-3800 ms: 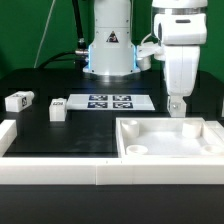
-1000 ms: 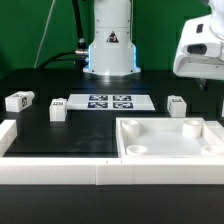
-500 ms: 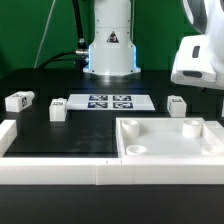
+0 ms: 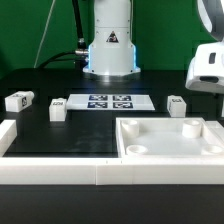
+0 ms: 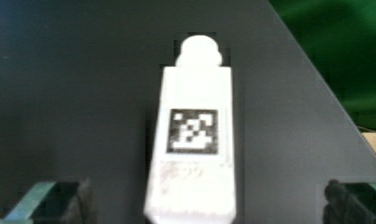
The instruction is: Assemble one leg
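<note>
The white leg's rounded tip needs to stay free to go into a corner socket, so my gripper should next grab the leg around its middle, by the black-and-white tag.
In the wrist view a white leg (image 5: 195, 130) with a black-and-white tag lies flat on the black table. My gripper (image 5: 203, 205) is open above its blunt end, with one dark finger (image 5: 52, 200) on each side, well apart from it and not touching. In the exterior view only the white hand (image 4: 209, 70) shows, at the right edge, with its fingertips out of view. Three more small legs lie there: one (image 4: 177, 104) behind the tray-like part and two at the left (image 4: 16, 101) (image 4: 57, 108). The leg which the wrist view shows is a fourth one, at the exterior view's right edge.
The large white tray-like part (image 4: 170, 150) with round corner sockets sits at the front right. The marker board (image 4: 107, 101) lies in the middle, before the robot base (image 4: 108, 45). A white rail (image 4: 50, 172) runs along the front edge.
The gripper stood down at the leg behind the tray-like part, then lifted off and left it there. Since then the hand has moved to the exterior view's right and lower.
</note>
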